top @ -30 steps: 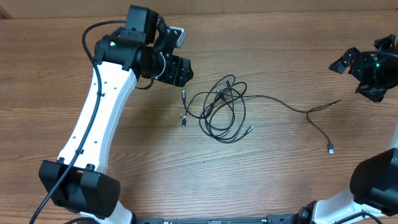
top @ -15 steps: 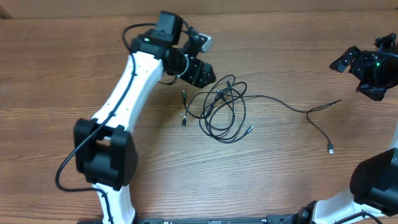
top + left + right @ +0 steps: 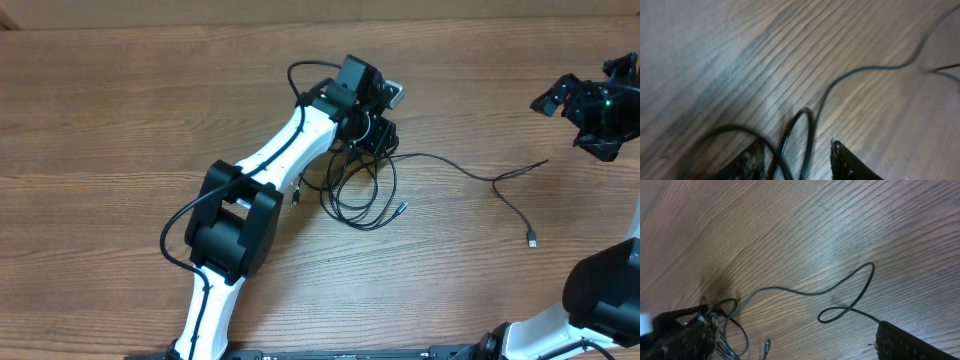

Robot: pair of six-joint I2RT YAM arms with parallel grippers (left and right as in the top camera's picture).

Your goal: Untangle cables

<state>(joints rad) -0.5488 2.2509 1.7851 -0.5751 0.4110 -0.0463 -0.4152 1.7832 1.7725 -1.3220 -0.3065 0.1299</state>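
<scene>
My right gripper is to grab a piece of cable (image 3: 824, 292) next, at the tangle's edge near my left gripper, to pull the loops apart.
The cables (image 3: 360, 190) lie as a tangle of thin black loops at the table's middle. One long strand (image 3: 470, 172) runs right from the tangle and ends in a small plug (image 3: 532, 240). My left gripper (image 3: 375, 130) is down on the tangle's upper edge. In the left wrist view the left gripper (image 3: 795, 161) is open, with cable strands (image 3: 807, 135) lying between its fingertips (image 3: 752, 160) and one looping over the left fingertip. My right gripper (image 3: 590, 115) hangs at the far right, apart from the cables. In the right wrist view the right gripper (image 3: 792, 342) stands wide open above the long strand's loop (image 3: 850, 300).
The wooden table (image 3: 120, 120) carries nothing but the cables. A silver-tipped plug (image 3: 401, 208) sticks out at the tangle's lower right, another plug (image 3: 296, 196) at its left. The left arm's white link (image 3: 285, 150) slants across the table's centre-left.
My left arm has swung right from the table's upper left onto the cable tangle, and its jaws have narrowed. The right arm and the cables have not moved.
</scene>
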